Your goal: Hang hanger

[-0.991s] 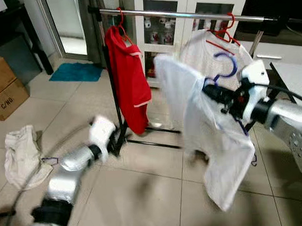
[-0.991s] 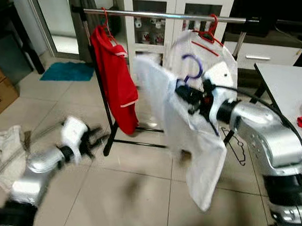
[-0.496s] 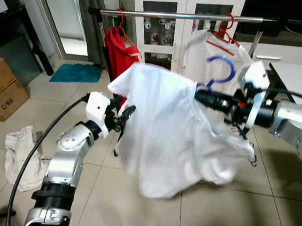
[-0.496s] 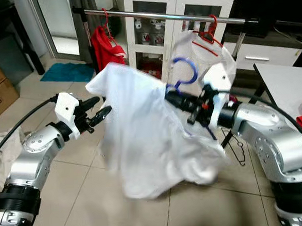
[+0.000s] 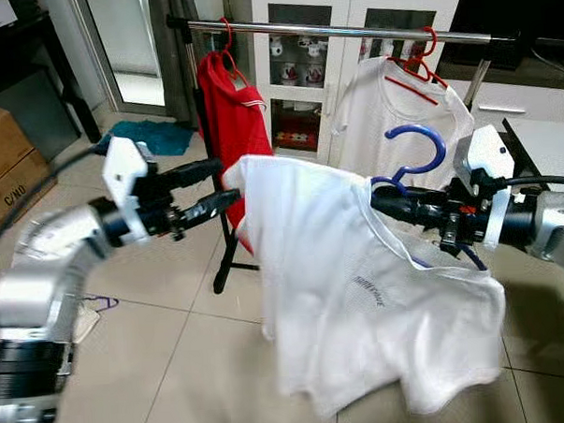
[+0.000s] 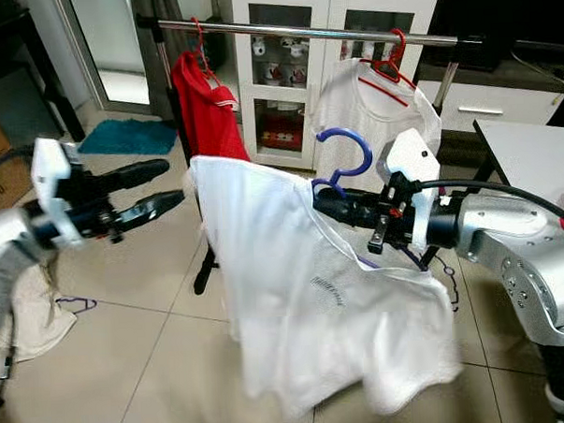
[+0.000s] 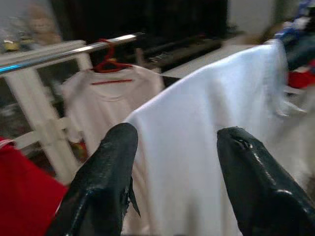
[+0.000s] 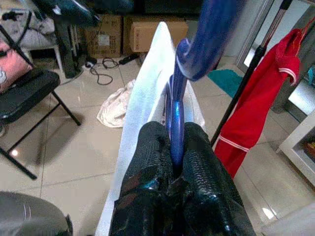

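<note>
The shirt has its outer shoulder edge [image 5: 239, 176] standing out between my fingers, while the shirt's body [image 5: 347, 312] hangs loose below. My left gripper will next grab the shirt by that edge.
A blue hanger [image 5: 418, 147] carries a white T-shirt [image 5: 351, 293] that hangs down in front of me. My right gripper [image 5: 383, 200] is shut on the hanger's neck [image 8: 175, 115], below the hook. The left gripper [image 5: 226, 181] is open at chest height, its fingertips [image 7: 123, 142] close to the shirt's left shoulder [image 7: 197, 98]. Behind stands a metal clothes rail [image 5: 349, 29]. On it hang a red shirt [image 5: 235, 110] at the left and a white shirt [image 5: 394, 99] on a red hanger [image 5: 423, 60] at the right.
A white glass-door cabinet [image 5: 348, 12] stands behind the rail. Cardboard boxes [image 5: 9, 167] sit at the left, with a crumpled cloth [image 6: 29, 307] on the tiled floor and a teal mat [image 5: 152, 133] farther back. A white table edge [image 5: 551, 144] is at the right.
The left arm rose to chest height, reaching the shirt's left shoulder. The shirt swung and now hangs spread; the right gripper kept hold of the hanger.
</note>
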Robot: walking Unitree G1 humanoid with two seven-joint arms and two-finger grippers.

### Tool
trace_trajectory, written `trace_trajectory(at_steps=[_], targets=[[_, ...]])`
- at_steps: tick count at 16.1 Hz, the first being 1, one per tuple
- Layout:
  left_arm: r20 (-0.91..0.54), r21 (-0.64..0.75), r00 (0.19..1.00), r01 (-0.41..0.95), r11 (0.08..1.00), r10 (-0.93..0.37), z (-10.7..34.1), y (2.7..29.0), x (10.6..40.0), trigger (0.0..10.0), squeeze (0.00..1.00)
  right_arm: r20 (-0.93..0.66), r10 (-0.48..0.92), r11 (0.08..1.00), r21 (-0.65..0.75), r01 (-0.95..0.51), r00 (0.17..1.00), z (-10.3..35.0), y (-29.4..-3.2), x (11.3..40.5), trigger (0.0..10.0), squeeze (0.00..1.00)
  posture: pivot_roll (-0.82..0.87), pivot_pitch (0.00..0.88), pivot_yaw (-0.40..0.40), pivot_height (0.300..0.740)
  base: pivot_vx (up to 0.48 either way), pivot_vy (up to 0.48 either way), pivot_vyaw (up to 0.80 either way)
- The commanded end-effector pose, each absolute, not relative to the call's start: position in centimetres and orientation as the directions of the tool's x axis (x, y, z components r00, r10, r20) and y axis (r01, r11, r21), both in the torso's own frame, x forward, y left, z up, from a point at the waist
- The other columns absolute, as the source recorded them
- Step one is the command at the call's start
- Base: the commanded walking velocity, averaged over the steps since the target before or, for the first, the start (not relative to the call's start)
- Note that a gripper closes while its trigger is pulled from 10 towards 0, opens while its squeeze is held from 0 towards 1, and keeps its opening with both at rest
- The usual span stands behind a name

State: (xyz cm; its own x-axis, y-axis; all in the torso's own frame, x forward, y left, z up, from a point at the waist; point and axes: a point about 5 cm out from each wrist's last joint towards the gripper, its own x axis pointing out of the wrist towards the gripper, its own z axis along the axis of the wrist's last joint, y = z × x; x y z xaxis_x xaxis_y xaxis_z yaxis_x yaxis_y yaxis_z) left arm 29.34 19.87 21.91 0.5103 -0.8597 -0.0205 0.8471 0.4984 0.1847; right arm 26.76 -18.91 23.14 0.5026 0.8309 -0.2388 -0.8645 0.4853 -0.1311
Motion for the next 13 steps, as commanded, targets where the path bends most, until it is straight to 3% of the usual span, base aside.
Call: trace_trajectory(at_steps=[1, 4, 6, 7, 8, 13], targets=[[-0.018, 0.201, 0.47, 0.866, 0.457, -0.883, 23.0, 19.6, 29.1, 10.0, 1.0, -0.249, 0.832, 0.473, -0.15, -0.868, 0.496, 23.2, -19.0, 26.7, 10.0, 0.0, -0.02, 0.0, 0.032, 0.74, 0.0, 0.0, 0.0], [-0.079, 0.201, 0.496, 0.857, 0.474, -0.864, 23.0, 21.8, 29.6, 10.0, 1.0, -0.259, 0.853, 0.424, -0.161, -0.891, 0.452, 23.8, -19.2, 26.4, 10.0, 0.0, -0.02, 0.0, 0.033, 0.74, 0.0, 0.0, 0.0], [-0.138, 0.198, 0.473, 0.874, 0.444, -0.87, 22.2, 22.4, 29.7, 10.0, 1.0, -0.269, 0.873, 0.374, -0.167, -0.912, 0.407, 24.1, -19.4, 25.9, 10.0, 0.0, -0.02, 0.0, 0.033, 0.74, 0.0, 0.0, 0.0], [-0.158, 0.196, 0.463, 0.88, 0.432, -0.872, 21.7, 22.4, 29.7, 10.0, 0.11, -0.273, 0.881, 0.353, -0.168, -0.92, 0.388, 24.2, -19.5, 25.8, 10.0, 0.0, -0.02, 0.0, 0.037, 0.74, 0.0, 0.0, 0.0], [-0.164, 0.191, 0.461, 0.882, 0.43, -0.872, 21.4, 22.5, 29.8, 10.0, 0.0, -0.277, 0.888, 0.332, -0.17, -0.928, 0.368, 24.2, -19.5, 25.7, 10.0, 0.0, -0.02, 0.0, 0.037, 0.74, 0.0, 0.0, 0.0], [-0.246, 0.122, 0.429, 0.903, 0.411, -0.869, 18.5, 22.6, 30.4, 10.0, 0.0, -0.259, 0.928, 0.231, -0.168, -0.958, 0.269, 24.6, -19.4, 24.9, 10.0, 0.0, -0.02, 0.0, 0.035, 0.74, 0.0, 0.0, 0.0]])
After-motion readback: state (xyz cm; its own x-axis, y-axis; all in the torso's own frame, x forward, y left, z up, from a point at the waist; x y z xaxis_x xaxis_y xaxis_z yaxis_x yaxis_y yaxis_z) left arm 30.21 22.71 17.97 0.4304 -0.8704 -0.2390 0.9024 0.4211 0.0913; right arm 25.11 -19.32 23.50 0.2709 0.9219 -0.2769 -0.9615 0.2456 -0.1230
